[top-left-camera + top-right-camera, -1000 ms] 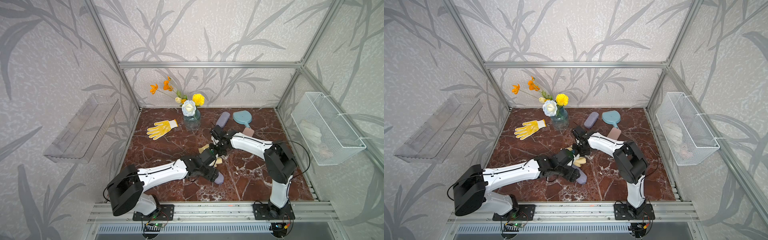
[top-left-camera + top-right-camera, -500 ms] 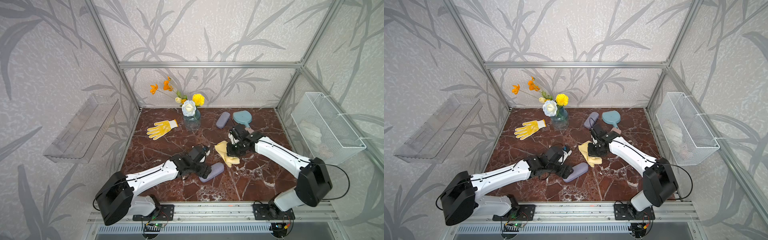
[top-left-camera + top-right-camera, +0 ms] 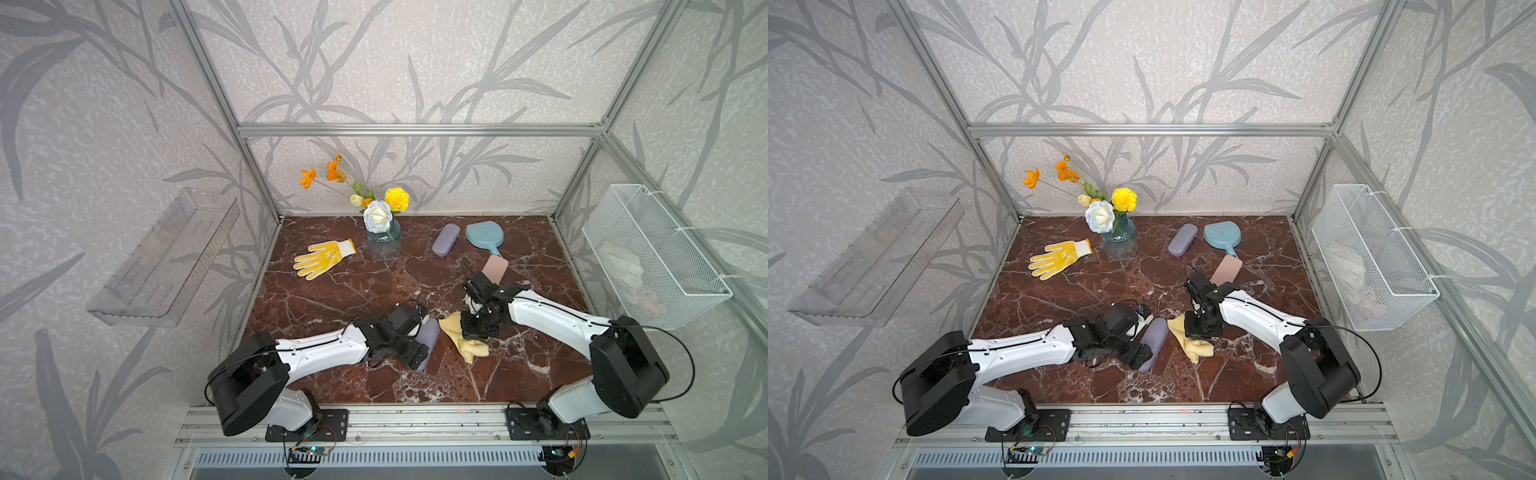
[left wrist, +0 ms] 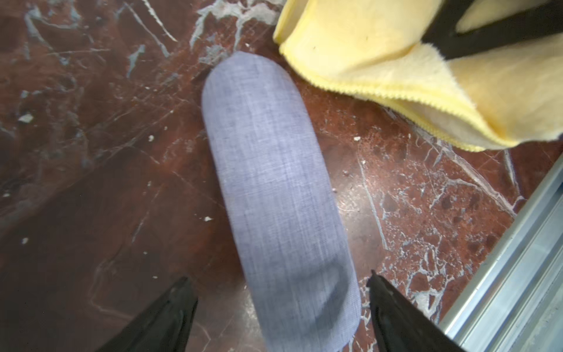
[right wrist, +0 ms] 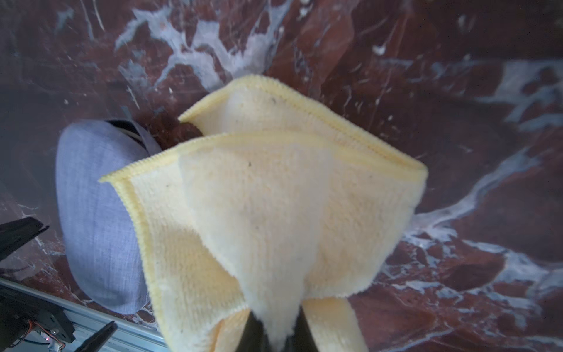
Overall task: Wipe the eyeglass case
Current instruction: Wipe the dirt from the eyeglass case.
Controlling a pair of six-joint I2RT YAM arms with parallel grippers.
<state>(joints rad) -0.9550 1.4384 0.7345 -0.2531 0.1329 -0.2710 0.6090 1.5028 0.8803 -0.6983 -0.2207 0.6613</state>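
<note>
My left gripper will grab the eyeglass case across its near end. Its top and far end then stay free to wipe.
A lavender-grey fabric eyeglass case [image 3: 429,338] [image 3: 1154,340] lies on the marble table near the front. My left gripper [image 3: 417,355] [image 4: 277,277] is open, its jaws standing on either side of the case's [image 4: 274,183] near end with gaps on both sides. To the right of the case, my right gripper [image 3: 478,328] [image 5: 275,335] is shut on a folded yellow cloth [image 3: 465,343] [image 3: 1192,345] [image 5: 259,198]. The cloth [image 4: 380,61] hangs just beside the case's [image 5: 94,213] far end, and I cannot tell whether they touch.
A second lavender case [image 3: 445,240], a blue hand mirror [image 3: 484,236] and a pink pad [image 3: 494,268] lie at the back right. A flower vase [image 3: 383,245] and a yellow glove [image 3: 322,259] are at the back. A wire basket [image 3: 648,257] hangs on the right wall.
My left gripper has opened and let go of the case, which now lies on the table. My right arm has drawn back to the right with the cloth, off the case.
</note>
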